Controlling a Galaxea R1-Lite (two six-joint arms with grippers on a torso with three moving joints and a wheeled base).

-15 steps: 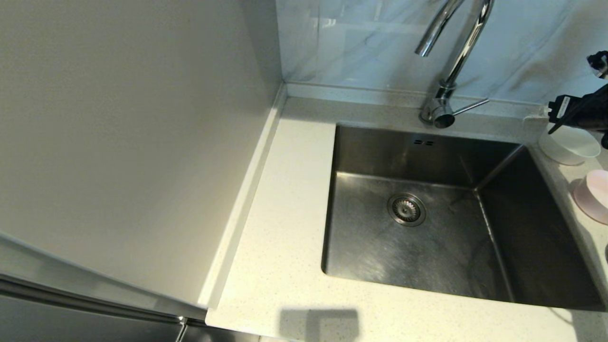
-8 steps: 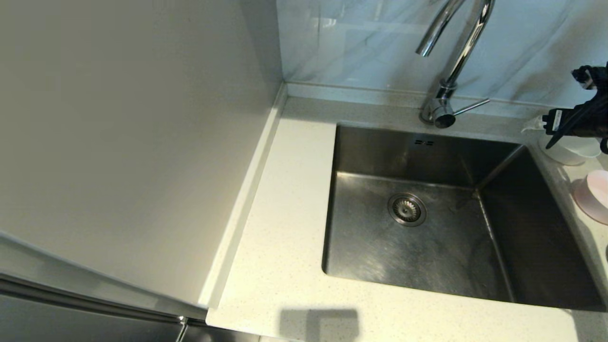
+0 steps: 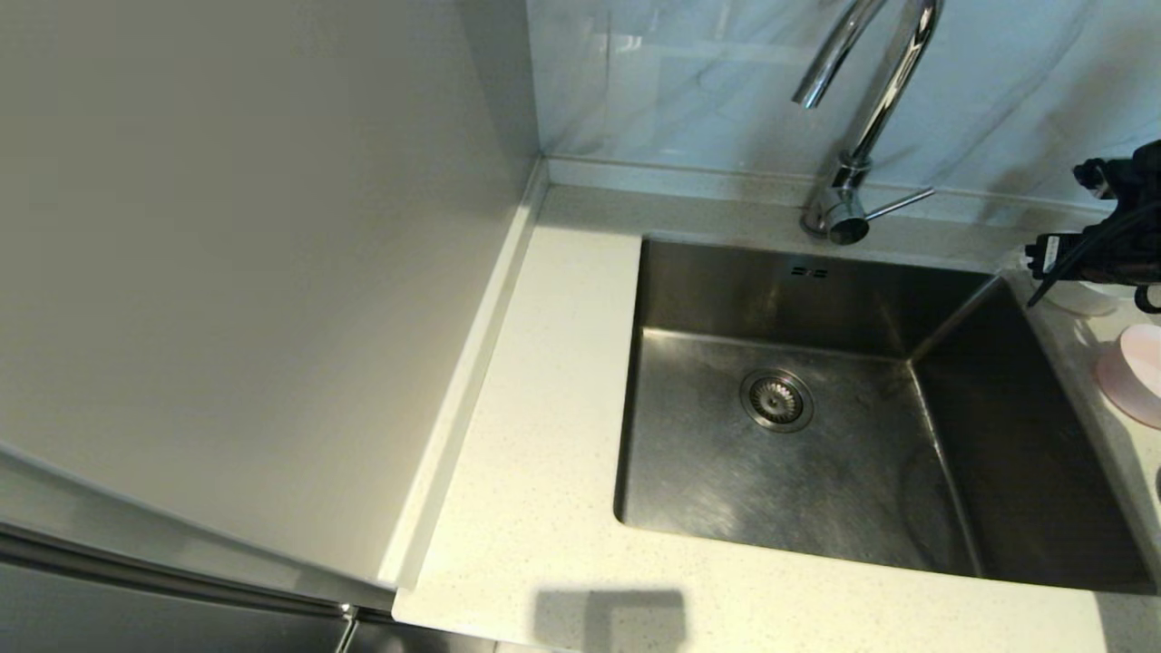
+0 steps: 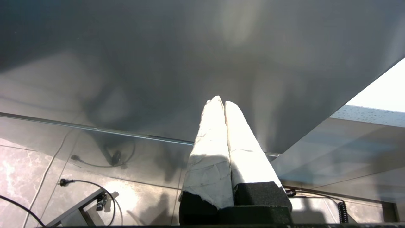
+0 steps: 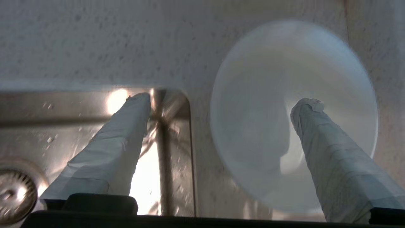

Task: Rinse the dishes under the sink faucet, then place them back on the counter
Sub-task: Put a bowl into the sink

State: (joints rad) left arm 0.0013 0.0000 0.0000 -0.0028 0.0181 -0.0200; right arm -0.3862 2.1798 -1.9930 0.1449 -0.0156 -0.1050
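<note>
The white bowl's opening is wider than my fingers can reach across. My right gripper will hold the white bowl by its thin rim [image 5: 211, 102] next.
A white bowl [image 5: 278, 69] stands on the speckled counter [image 3: 544, 408] just past the sink's far right corner, mostly hidden in the head view under my right arm [image 3: 1102, 245]. My right gripper [image 5: 221, 101] is open above its rim. One fingertip [image 5: 305, 106] is over the bowl's inside, the other over the sink [image 3: 816, 490] corner. A pale pink bowl [image 3: 1134, 372] sits nearer on the right counter. The chrome faucet [image 3: 862, 118] rises behind the sink. The third bowl is out of view. My left gripper [image 4: 220, 101] is shut and empty, parked low by a grey panel.
The sink basin holds only its drain strainer [image 3: 776, 400]. A tall smooth side panel [image 3: 254, 272] walls the counter's left. The tiled wall [image 3: 689, 82] stands right behind the faucet. The faucet lever [image 3: 898, 204] points right, toward my right arm.
My right arm has come down and slightly left over the white bowl, covering more of it in the head view. The bowls have not moved.
</note>
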